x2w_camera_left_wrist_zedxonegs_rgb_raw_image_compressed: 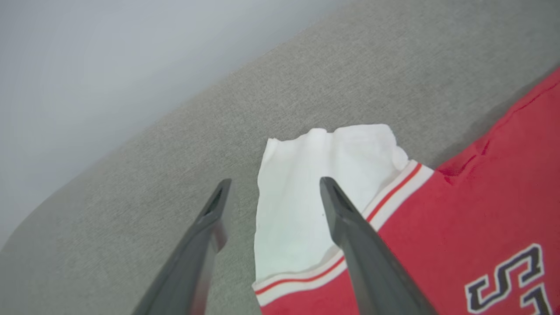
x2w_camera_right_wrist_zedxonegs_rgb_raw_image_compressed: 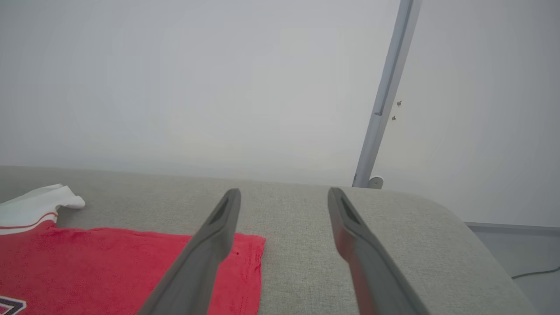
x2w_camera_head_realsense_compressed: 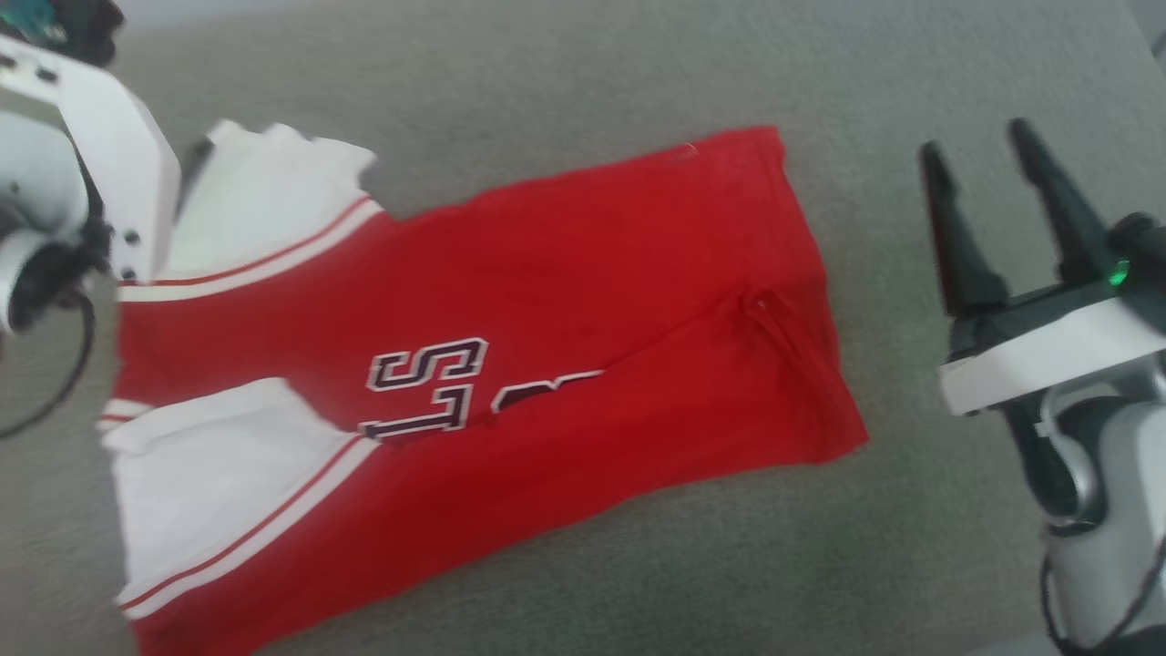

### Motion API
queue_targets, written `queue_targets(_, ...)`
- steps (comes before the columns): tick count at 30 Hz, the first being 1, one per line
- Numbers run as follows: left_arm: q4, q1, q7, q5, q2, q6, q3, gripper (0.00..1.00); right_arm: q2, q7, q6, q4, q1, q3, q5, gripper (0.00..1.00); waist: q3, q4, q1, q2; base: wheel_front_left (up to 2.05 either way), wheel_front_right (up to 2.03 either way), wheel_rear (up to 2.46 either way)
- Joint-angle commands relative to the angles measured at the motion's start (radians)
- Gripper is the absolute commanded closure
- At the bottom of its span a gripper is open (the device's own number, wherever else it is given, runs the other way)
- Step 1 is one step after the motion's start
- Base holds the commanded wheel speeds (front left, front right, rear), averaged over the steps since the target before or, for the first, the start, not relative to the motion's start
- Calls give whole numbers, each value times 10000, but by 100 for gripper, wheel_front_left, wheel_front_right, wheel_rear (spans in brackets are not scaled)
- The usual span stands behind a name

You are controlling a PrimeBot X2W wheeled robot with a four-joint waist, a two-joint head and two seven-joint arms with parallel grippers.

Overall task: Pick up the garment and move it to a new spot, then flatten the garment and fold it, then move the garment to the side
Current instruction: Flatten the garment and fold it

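The jersey needs to be folded lengthwise over its folded side (x2w_camera_head_realsense_compressed: pixel 656 421). My right gripper should grab the jersey by the hem corner on the unfolded side for that next.
The garment (x2w_camera_head_realsense_compressed: pixel 510 364), a red jersey with white panels and red-striped white trim, lies stretched out on the grey cushion, its white end to the left and black lettering near the middle. In the left wrist view my left gripper (x2w_camera_left_wrist_zedxonegs_rgb_raw_image_compressed: pixel 275 181) hovers open over a white panel (x2w_camera_left_wrist_zedxonegs_rgb_raw_image_compressed: pixel 306 197) of the garment (x2w_camera_left_wrist_zedxonegs_rgb_raw_image_compressed: pixel 472 210), with nothing between its fingers. My left forearm (x2w_camera_head_realsense_compressed: pixel 109 155) shows at the upper left of the head view. My right gripper (x2w_camera_head_realsense_compressed: pixel 979 155) stands open to the right of the garment's red end, apart from it. The right gripper (x2w_camera_right_wrist_zedxonegs_rgb_raw_image_compressed: pixel 284 191) also holds nothing above the bare cushion.
The grey upholstered surface (x2w_camera_head_realsense_compressed: pixel 583 64) runs under everything, with bare room to the right and behind the garment; its far edge (x2w_camera_right_wrist_zedxonegs_rgb_raw_image_compressed: pixel 306 183) meets a pale wall. A metal pole (x2w_camera_right_wrist_zedxonegs_rgb_raw_image_compressed: pixel 385 96) stands behind it. A thin cable (x2w_camera_right_wrist_zedxonegs_rgb_raw_image_compressed: pixel 538 273) lies on the floor at the right.
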Motion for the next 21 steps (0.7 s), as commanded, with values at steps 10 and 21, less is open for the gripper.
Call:
queue_targets(10,3029,-1333,280,206,-724,-780,-228,0,301,-337,0,549,-351,424,150,0,1141,-892,0,0,0,0,0)
queue_targets(21,5248,-1516,1300,-211,-1460,-922,-418,100,-197,1313,0,868,-1183,1405,1234,0,1604,-951,0,0,0,0,0)
